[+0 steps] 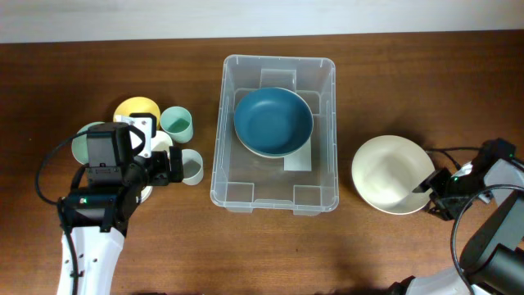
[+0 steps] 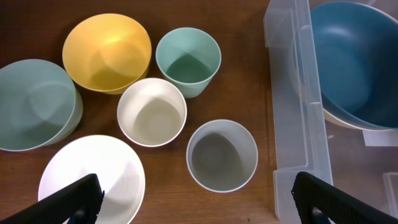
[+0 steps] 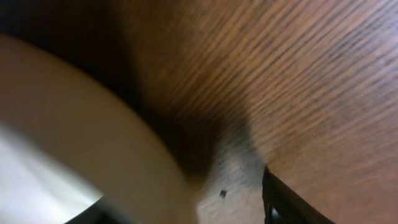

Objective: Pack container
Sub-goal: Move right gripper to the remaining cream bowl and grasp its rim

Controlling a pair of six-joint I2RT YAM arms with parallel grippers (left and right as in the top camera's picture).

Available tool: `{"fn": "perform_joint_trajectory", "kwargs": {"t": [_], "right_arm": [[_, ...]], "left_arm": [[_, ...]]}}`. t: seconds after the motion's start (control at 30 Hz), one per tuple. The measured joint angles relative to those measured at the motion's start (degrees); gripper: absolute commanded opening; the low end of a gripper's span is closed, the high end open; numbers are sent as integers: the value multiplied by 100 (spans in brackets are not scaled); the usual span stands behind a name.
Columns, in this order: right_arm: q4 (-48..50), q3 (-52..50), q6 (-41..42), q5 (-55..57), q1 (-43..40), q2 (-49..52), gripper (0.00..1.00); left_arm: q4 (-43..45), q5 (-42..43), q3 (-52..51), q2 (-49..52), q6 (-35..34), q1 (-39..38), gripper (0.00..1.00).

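Observation:
The cream bowl [image 1: 391, 174] will be grabbed by its rim with my right gripper, so the cream bowl's bottom stays free to pack into the blue bowl.
The clear plastic container [image 1: 219, 156] stands at the table's middle with a dark blue bowl [image 1: 273, 121] inside and a white label [image 1: 300, 161] on its base. Its rim [image 2: 286, 93] and the blue bowl [image 2: 360, 56] also show in the left wrist view. My left gripper [image 1: 173, 166] is open and empty; in its own view [image 2: 199, 208] it hovers just above a grey cup [image 2: 222, 155], left of the container. My right gripper [image 1: 427, 187] is closing, and in its own view [image 3: 186, 214] it straddles the rim of a cream bowl [image 1: 391, 174] right of the container.
Left of the container stand a yellow bowl [image 2: 107, 51], a sage green bowl [image 2: 34, 102], a white bowl [image 2: 93, 180], a mint green cup [image 2: 188, 59] and a cream cup [image 2: 152, 112]. The cream bowl's wall [image 3: 74, 124] fills the lower left of the right wrist view.

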Motion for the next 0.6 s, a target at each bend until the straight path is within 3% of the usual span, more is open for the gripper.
{"fn": "perform_joint_trajectory", "kwargs": {"t": [0.17, 0.2, 0.37, 0.53, 0.6], "right_arm": [[146, -96, 17, -22, -2, -42, 33], [184, -105, -20, -50, -2, -42, 25], [317, -133, -2, -188, 0, -39, 22], [361, -133, -9, -251, 2, -39, 4], [369, -138, -24, -348, 2, -39, 4]], "left_arm": [[0, 0, 0, 0, 0, 0, 99], [0, 0, 0, 0, 0, 0, 99], [0, 0, 0, 0, 0, 0, 99], [0, 0, 0, 0, 0, 0, 99], [2, 0, 0, 0, 0, 0, 99]]}}
